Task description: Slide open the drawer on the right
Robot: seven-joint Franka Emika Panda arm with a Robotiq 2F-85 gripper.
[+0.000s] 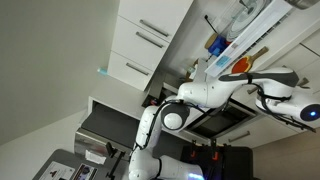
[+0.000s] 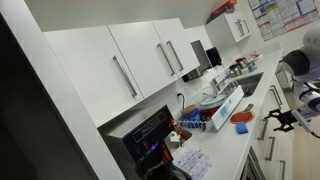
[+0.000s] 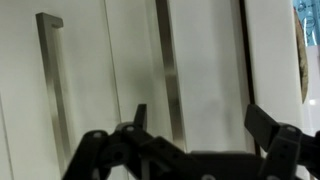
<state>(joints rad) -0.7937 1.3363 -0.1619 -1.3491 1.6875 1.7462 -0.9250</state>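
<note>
The gripper needs to move about 4 cm outward and about 2 cm down toward the silver bar handle before it closes on it. The handle lines up between the robot's fingers but is beyond them, so they would miss it if they closed now.
In the wrist view my gripper [image 3: 202, 128] is open and empty, its two black fingers spread in front of white flat fronts. The white drawer front [image 3: 212, 60] fills the gap between the fingers. Its slim silver bar handle [image 3: 168, 62] runs lengthwise just inside one finger, and I see no contact with it. A second silver handle [image 3: 54, 80] sits on the neighbouring white front. In both exterior views the arm reaches out to the white fronts, with the gripper [image 1: 287, 101] [image 2: 290, 118] close to them. The drawer's inside is hidden.
A countertop [image 2: 225, 140] carries a dish rack [image 2: 222, 103], an orange object [image 2: 242, 116] and small items. White cabinets with bar handles [image 2: 125, 76] hang over it. A black appliance [image 2: 150, 135] stands at the counter's end. More white handled fronts [image 1: 140, 40] show beside the arm.
</note>
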